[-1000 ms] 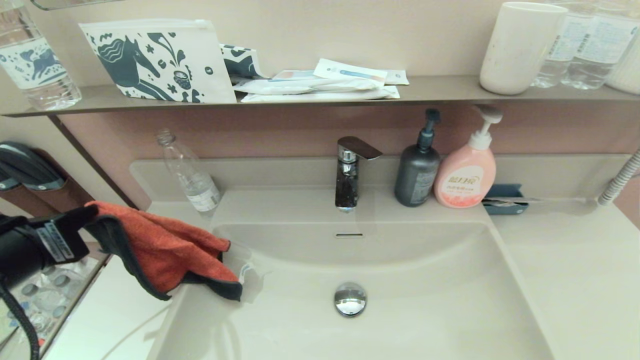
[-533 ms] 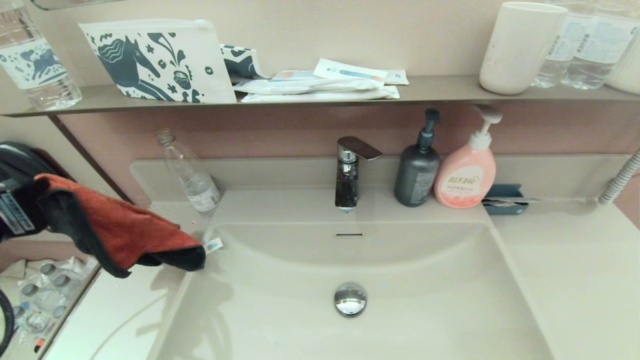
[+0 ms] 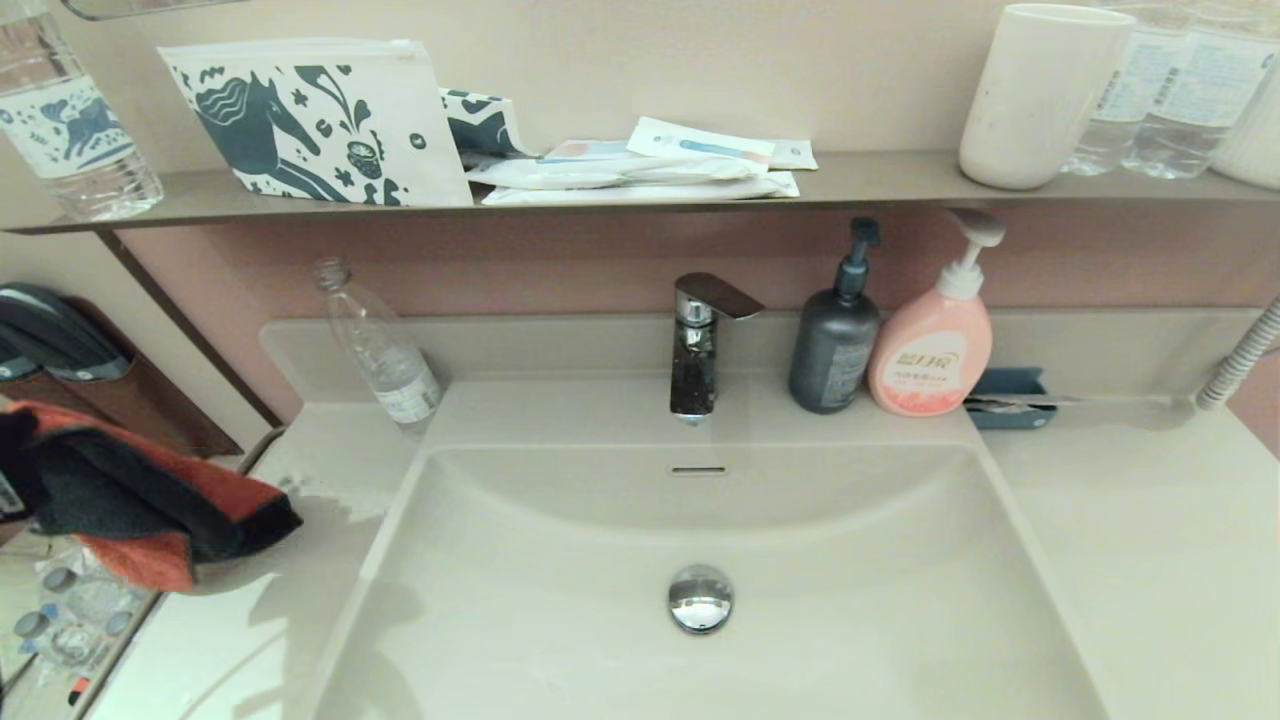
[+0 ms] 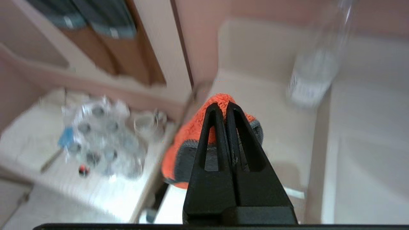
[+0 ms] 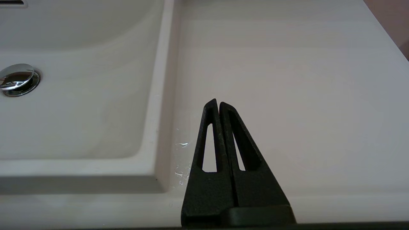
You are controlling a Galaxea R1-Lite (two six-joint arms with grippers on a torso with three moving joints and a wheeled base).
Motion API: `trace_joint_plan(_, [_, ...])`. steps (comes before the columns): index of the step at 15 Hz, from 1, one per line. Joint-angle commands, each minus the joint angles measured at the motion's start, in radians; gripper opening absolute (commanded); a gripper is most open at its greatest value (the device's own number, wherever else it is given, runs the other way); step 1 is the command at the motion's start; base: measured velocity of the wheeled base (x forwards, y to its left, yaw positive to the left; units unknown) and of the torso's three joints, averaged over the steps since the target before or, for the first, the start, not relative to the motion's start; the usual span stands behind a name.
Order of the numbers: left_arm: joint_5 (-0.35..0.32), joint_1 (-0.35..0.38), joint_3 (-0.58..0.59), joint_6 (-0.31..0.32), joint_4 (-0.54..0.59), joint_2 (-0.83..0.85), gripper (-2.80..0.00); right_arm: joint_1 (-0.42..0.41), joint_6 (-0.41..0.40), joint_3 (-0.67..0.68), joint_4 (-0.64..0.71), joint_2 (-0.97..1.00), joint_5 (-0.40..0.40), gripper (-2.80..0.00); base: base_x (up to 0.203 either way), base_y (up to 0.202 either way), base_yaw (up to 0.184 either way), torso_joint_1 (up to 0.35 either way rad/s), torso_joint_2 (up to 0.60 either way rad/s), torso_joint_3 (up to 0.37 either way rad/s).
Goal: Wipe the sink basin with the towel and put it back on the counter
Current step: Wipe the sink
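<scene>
The robot's left gripper has to lower the towel toward the basin side before it lets go, because the towel is hanging high across the outer edge of the counter.
The orange-red towel with its dark grey edge hangs bunched above the counter's left end, at the head view's left edge. My left gripper is shut on a fold of the towel, which droops below the fingers. The off-white sink basin with its chrome drain plug and overflow slot lies to the right with nothing in it. My right gripper is shut on nothing, low over the counter right of the basin.
A clear plastic bottle stands at the counter's back left. The faucet, a grey pump bottle, a pink soap bottle and a blue holder line the back ledge. Left of the counter, a lower surface holds several bottles.
My left gripper has carried the towel leftward, from over the basin's left rim to above the counter's left end. The towel now hangs more bunched, with its grey side showing.
</scene>
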Motion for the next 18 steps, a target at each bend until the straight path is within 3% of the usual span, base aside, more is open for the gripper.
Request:
trace_joint_plan(1, [-0.002, -0.039, 0.023, -0.003, 0.036, -0.035, -2.8, 0.0, 0.0, 0.0, 0.002, 0.002, -0.001, -2.8, 0.0, 0.0, 0.0, 0.0, 0.0, 0.0])
trace_joint_plan(9, [-0.035, -0.194, 0.097, -0.018, 0.002, 0.039, -2.8, 0.0, 0.0, 0.0, 0.002, 0.002, -0.001, -2.8, 0.0, 0.0, 0.0, 0.0, 0.0, 0.0])
trace_joint_plan(14, [-0.066, -0.217, 0.225, -0.016, -0.243, 0.173, -2.8, 0.0, 0.0, 0.0, 0.002, 0.002, -0.001, -2.8, 0.0, 0.0, 0.0, 0.0, 0.0, 0.0])
trace_joint_plan(18, [-0.091, -0.217, 0.248, -0.014, -0.407, 0.324, -2.8, 0.0, 0.0, 0.0, 0.002, 0.002, -0.001, -2.8, 0.0, 0.0, 0.0, 0.0, 0.0, 0.0])
